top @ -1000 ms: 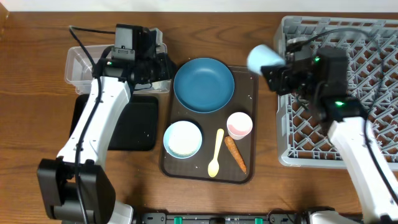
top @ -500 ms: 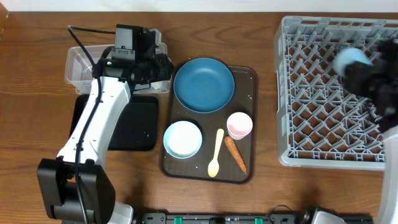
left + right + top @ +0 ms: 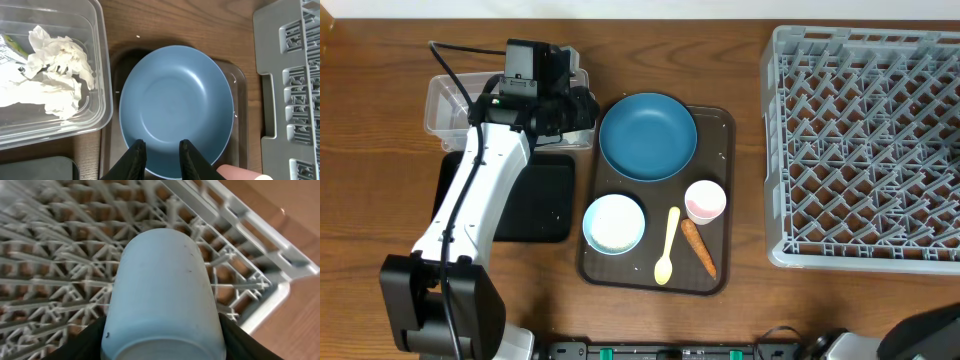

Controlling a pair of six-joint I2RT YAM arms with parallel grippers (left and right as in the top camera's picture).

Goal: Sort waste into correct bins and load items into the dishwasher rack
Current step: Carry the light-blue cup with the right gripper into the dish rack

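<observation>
The robot needs to lower the light blue cup about 7 cm and move it about 4 cm to the right before it opens its right gripper, because the cup hangs above pegs and would drop onto them.
My right gripper [image 3: 162, 339] is shut on the light blue cup [image 3: 165, 290], holding it over the grey dishwasher rack [image 3: 250, 245] near the rack's corner; this gripper is outside the overhead view. My left gripper [image 3: 161, 146] hangs open and empty over the near rim of the dark blue dish [image 3: 175, 110], beside the clear tub [image 3: 102, 75]. In the tub lie crumpled white tissue [image 3: 55, 75] and a yellow-green wrapper [image 3: 12, 45]. On the brown serving tray [image 3: 720, 270] sit the blue dish [image 3: 648, 135], white bowl [image 3: 614, 223], pink-white cup [image 3: 705, 200], yellow spoon [image 3: 668, 245] and carrot [image 3: 699, 248].
The shallow black tray [image 3: 540, 200] lies in front of the clear tub [image 3: 445, 105], under my left arm. The rack [image 3: 860, 150] fills the right side of the table, and none of its pegs holds anything in the overhead view. Bare wood separates the rack from the serving tray.
My right arm has carried the light blue cup rightward across the rack and out of the overhead view. The left arm has stayed still.
</observation>
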